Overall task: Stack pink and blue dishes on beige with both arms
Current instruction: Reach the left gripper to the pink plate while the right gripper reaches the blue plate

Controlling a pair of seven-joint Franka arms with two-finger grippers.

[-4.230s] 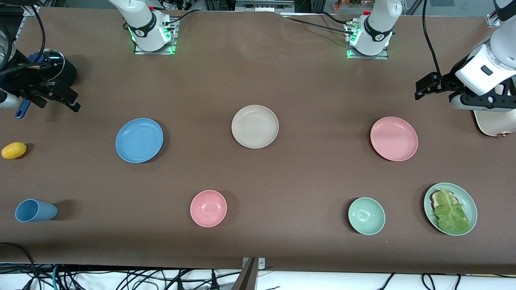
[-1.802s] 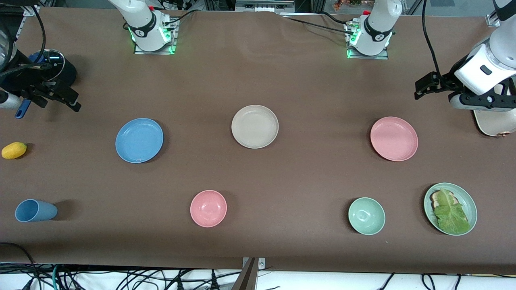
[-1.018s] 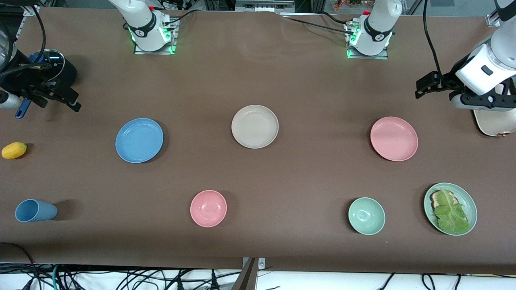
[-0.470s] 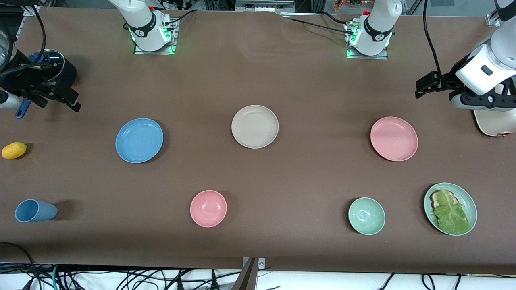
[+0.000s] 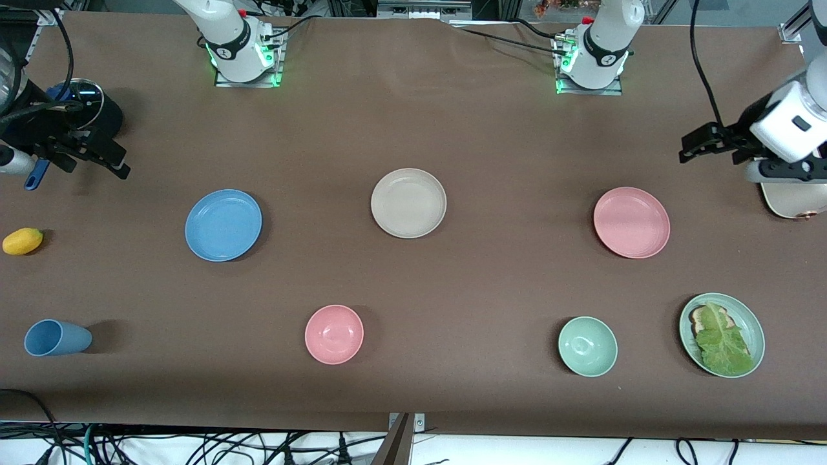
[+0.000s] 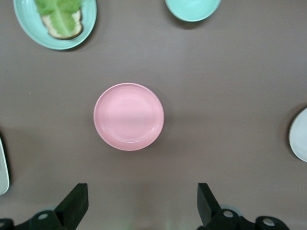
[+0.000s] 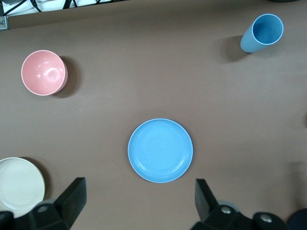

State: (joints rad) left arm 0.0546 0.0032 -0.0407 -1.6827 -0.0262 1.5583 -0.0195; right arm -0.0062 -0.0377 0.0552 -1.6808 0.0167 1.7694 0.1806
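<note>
My left gripper grabs the pink plate next, by its raised rim [image 5: 667, 214]. Then I stack the pink plate on the beige plate [image 5: 408, 203].
Three plates lie in a row on the brown table: the blue plate [image 5: 223, 225] toward the right arm's end, the beige plate [image 5: 408, 203] in the middle, and the pink plate [image 5: 631, 222] toward the left arm's end. All three are bare and apart. My left gripper [image 5: 701, 145] hangs open over bare table beside the toaster; its wrist view has the pink plate [image 6: 128, 116] ahead of the open left gripper [image 6: 141, 206]. My right gripper [image 5: 90, 158] hangs open beside a dark pot; the blue plate [image 7: 160, 150] shows ahead of the right gripper [image 7: 139, 201].
Nearer the front camera stand an upright blue cup [image 5: 55, 337], a pink bowl [image 5: 334, 334], a green bowl [image 5: 587, 346] and a green plate [image 5: 749, 316] with bread and lettuce. A cream toaster [image 5: 791, 200], a yellow fruit [image 5: 22, 241] and a lidded dark pot [image 5: 90, 106] sit at the table's ends.
The left gripper has drawn back a little toward the left arm's end of the table, still open. The right arm and all plates have not moved.
</note>
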